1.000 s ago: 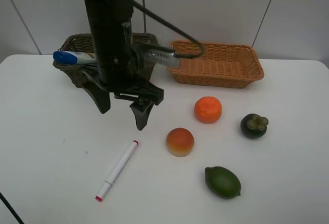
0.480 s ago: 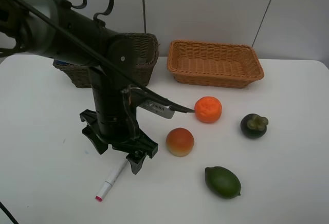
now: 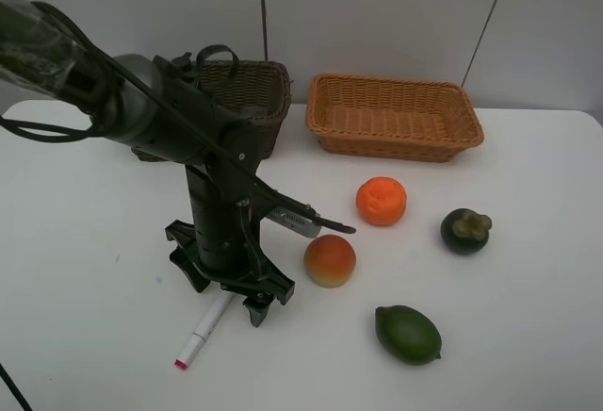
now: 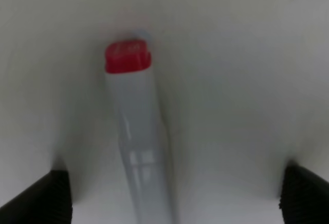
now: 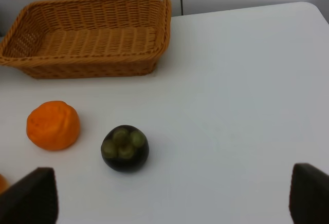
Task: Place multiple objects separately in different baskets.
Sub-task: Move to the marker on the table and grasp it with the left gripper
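Note:
Both fingertips of my left gripper meet their shadows on the tabletop on either side of the marker's white body (image 3: 216,313) (image 4: 146,178), so it is time to close on the marker now.
The white pink-tipped marker (image 3: 202,336) lies on the white table, front left. My left gripper (image 3: 223,293) is open and low over it, one finger on each side. In the left wrist view the marker (image 4: 136,142) runs between the two dark fingertips (image 4: 41,198), apart from both. The peach (image 3: 330,260), orange (image 3: 381,201), mangosteen (image 3: 465,230) and green lime (image 3: 408,334) lie on the table. The dark brown basket (image 3: 252,90) stands behind my left arm, its contents hidden. The light tan basket (image 3: 396,114) is empty. My right gripper (image 5: 169,196) is open and empty, well away from the mangosteen (image 5: 125,148) and orange (image 5: 53,125).
The tan basket (image 5: 87,39) stands at the back of the table by the wall. The peach lies just right of my left gripper's right finger. My left arm's cable hangs toward the orange.
My left arm has come down and forward from beside the dark basket to the marker. Its open fingers now straddle the marker at table level. The fruit has not moved.

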You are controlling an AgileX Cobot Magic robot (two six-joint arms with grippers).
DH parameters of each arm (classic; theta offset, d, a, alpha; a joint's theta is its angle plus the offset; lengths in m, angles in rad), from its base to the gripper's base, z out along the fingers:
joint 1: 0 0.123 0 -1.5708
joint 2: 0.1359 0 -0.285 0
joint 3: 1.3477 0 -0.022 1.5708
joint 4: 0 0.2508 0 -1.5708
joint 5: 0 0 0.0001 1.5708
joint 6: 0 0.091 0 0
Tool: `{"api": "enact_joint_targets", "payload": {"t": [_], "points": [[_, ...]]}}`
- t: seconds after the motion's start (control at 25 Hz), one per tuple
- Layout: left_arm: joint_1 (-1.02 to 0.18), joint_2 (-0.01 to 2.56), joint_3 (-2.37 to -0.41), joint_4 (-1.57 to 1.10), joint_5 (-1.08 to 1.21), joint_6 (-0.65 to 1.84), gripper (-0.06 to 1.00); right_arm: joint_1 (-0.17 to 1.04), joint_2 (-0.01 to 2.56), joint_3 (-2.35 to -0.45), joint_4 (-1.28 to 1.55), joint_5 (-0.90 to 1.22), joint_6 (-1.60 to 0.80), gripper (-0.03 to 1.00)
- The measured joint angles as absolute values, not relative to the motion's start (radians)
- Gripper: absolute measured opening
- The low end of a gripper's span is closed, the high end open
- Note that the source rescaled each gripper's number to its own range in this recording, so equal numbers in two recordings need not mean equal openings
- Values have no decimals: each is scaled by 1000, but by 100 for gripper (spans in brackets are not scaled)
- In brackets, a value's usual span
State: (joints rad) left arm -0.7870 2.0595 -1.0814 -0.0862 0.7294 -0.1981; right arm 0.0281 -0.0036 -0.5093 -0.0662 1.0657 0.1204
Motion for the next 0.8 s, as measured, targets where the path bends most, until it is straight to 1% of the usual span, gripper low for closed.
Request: {"api": "enact_joint_targets", "payload": {"t": [0.08,0.12,0.16,0.2,0.32,0.4,0.44,0.48,0.52,0.68,0.8], "points": [[-787,2061,-1082,-85,731,-198,99,28,-4,-509,-66,1066,120,100],[-787,2063,-1083,-83,733,-198,96,28,-4,-509,-66,1066,120,100],[-787,2063,-1084,-78,734,-198,92,28,-4,-509,-66,1066,120,100],[-787,2064,-1084,-72,734,-198,84,28,-4,-509,-66,1066,120,100],[-787,2064,-1084,-70,719,-198,50,28,-4,-509,-66,1066,120,100],[-787,2064,-1084,-70,717,-190,23,28,-4,-509,-66,1066,120,100],[-787,2064,-1084,-70,717,-182,12,28,-4,-509,-66,1066,120,100],[-787,2064,-1084,-70,717,-176,4,28,-4,-509,-66,1066,120,100],[-787,2064,-1084,-71,717,-171,0,28,-4,-509,-66,1066,120,100],[-787,2044,-1083,-80,695,-162,0,28,-4,-509,-66,1066,120,100],[-779,1966,-1119,-82,690,-161,0,28,-4,-509,-66,1066,120,100]]}}
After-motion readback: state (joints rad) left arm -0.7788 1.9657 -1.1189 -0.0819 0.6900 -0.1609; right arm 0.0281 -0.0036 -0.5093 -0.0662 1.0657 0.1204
